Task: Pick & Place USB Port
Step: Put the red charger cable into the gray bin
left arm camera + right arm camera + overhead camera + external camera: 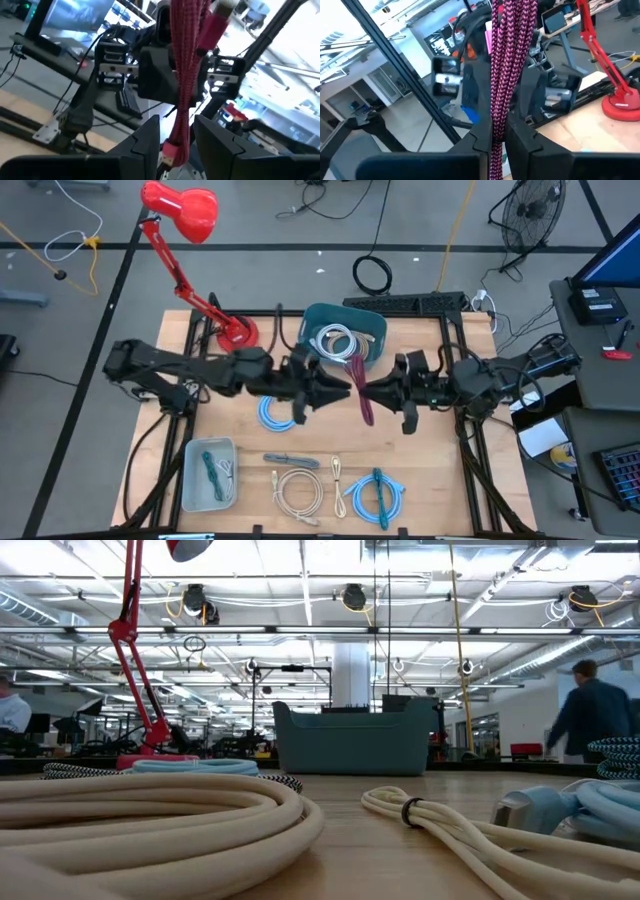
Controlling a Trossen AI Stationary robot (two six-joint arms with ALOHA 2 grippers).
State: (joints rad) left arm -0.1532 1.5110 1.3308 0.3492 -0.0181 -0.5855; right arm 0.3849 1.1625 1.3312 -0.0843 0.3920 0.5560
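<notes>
I will grab the dark red USB cable (363, 395) by its folded parts with my left gripper next. Then it can go in the grey tray (208, 473).
A dark red braided USB cable (363, 395), folded into a bundle of several strands, hangs in the air between my two grippers above the table's middle. My right gripper (377, 392) comes in from the right and is shut on it. My left gripper (328, 390) comes in from the left and is open. In the left wrist view its fingers (150, 137) stand on either side of the bundle's lower end (176, 142), where a red plug (169, 151) shows. The low view shows neither gripper. My right gripper pinches the cable bundle (496, 125) between its two fingers, partway along its length, with several strands together. The fingers (517, 135) come level from the table's right side and lie across the bundle. The bundle is lifted clear and hangs roughly upright, running above and below the fingers.
A teal bin (372, 328) with a white cable stands behind the grippers, and a red desk lamp (235, 332) is at far left. On the table lie a blue coil (275, 413), a grey tray (190, 480) with a teal cable, a cream cable (298, 490) and a blue cable (378, 495).
</notes>
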